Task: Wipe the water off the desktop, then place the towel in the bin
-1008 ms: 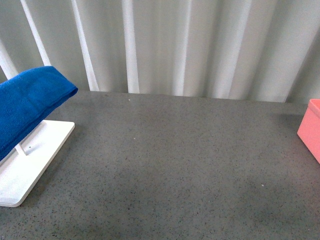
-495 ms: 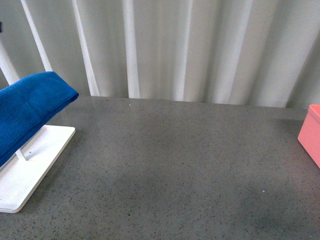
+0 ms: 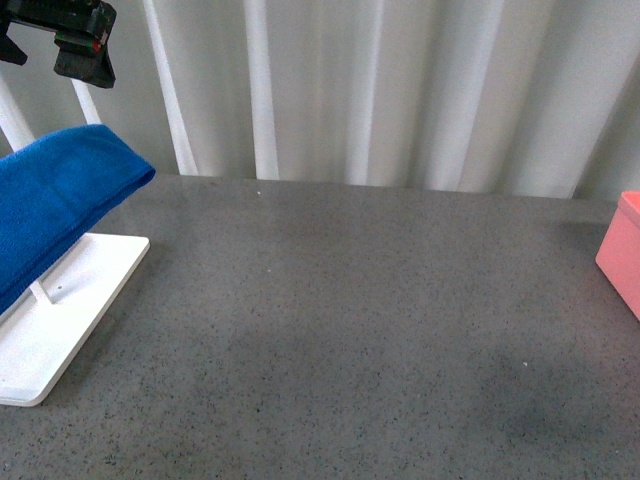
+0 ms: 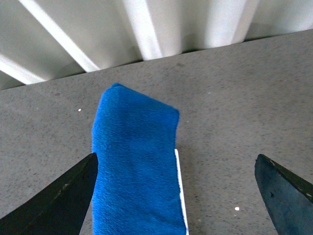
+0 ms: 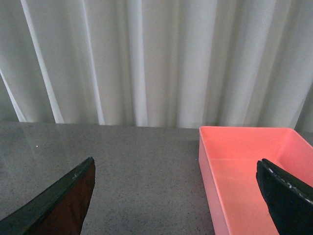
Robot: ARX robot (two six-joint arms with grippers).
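My left gripper grabs that raised fold (image 3: 68,190) next, since the rack props up the towel's top fold while the towel's ends hang slack.
The blue towel (image 3: 55,205) hangs folded over a white rack (image 3: 55,320) at the left of the dark grey speckled desktop (image 3: 350,320). My left gripper (image 3: 60,40) shows at the top left of the front view, above the towel, open. In the left wrist view the towel (image 4: 134,166) lies between the spread fingers (image 4: 58,200), nearer one of them, with the gripper (image 4: 176,196) well above it. The pink bin (image 3: 622,250) is at the right edge. In the right wrist view the open right gripper (image 5: 178,200) hovers over the bin's (image 5: 244,171) near wall. No water is plain to see.
White pleated curtains (image 3: 350,90) close off the far edge of the desktop. The rack's flat white base (image 4: 180,191) juts out beside the towel. The bin is empty inside.
The left gripper has come into the front view at the top left, above the towel. The view shifted slightly; towel, rack and bin stay in place.
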